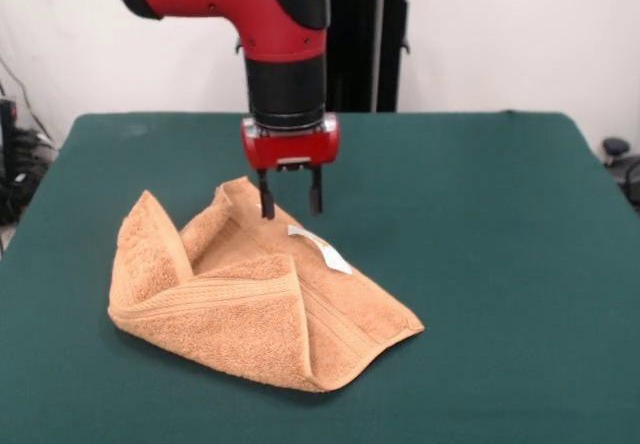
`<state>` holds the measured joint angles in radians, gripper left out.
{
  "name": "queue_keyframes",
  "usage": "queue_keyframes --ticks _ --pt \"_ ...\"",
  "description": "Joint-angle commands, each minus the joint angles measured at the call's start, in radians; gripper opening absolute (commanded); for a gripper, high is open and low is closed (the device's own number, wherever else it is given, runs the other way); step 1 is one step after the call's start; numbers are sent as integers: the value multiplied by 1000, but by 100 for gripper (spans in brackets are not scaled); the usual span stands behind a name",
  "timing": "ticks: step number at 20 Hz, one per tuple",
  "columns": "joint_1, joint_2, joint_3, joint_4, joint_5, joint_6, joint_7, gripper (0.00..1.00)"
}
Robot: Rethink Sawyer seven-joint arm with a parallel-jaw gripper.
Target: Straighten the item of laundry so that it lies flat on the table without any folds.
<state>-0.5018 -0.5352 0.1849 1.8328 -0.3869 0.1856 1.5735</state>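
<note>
My gripper will next pick up the towel by its raised edge near the white tag. Then it can shake out the folds and spread the towel (255,299) flat.
The orange-tan terry towel (255,299) lies crumpled on the green table (500,214), left of centre. Its left and near parts are folded over the middle, with a raised peak at the left and ribbed bands showing along the folds. Its small white tag (322,248) sticks up near the far right of the towel. My gripper (291,201) hangs from the red and black arm just above the towel's far corner. Its two black fingers (267,197) are apart and hold nothing. The left finger stands at the towel's far edge; I cannot tell if it touches.
The robot's black pedestal (365,44) stands behind the table's far edge. Cables and dark equipment (15,164) lie off the table at the left. A small dark object (615,149) sits off the right edge.
</note>
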Motion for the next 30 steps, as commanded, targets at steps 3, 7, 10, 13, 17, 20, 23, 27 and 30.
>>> queue_keyframes --ticks 3,7,10,13,17,20,23,27,30 --pt "97 -35 -70 -100 -99 30 41 100" --pt "122 -37 -103 -85 -107 0 88 100" --pt "155 -22 -141 -82 -104 -33 125 100" --pt "189 3 -195 -74 -96 -76 168 100" --pt "163 80 -173 -61 -86 -135 167 100" --pt "140 185 -152 -95 -85 -217 164 100" --pt "140 242 -165 -119 -80 -285 167 100" --pt "135 253 -170 -117 -62 -298 164 100" --pt "141 247 -186 -101 -44 -310 174 100"
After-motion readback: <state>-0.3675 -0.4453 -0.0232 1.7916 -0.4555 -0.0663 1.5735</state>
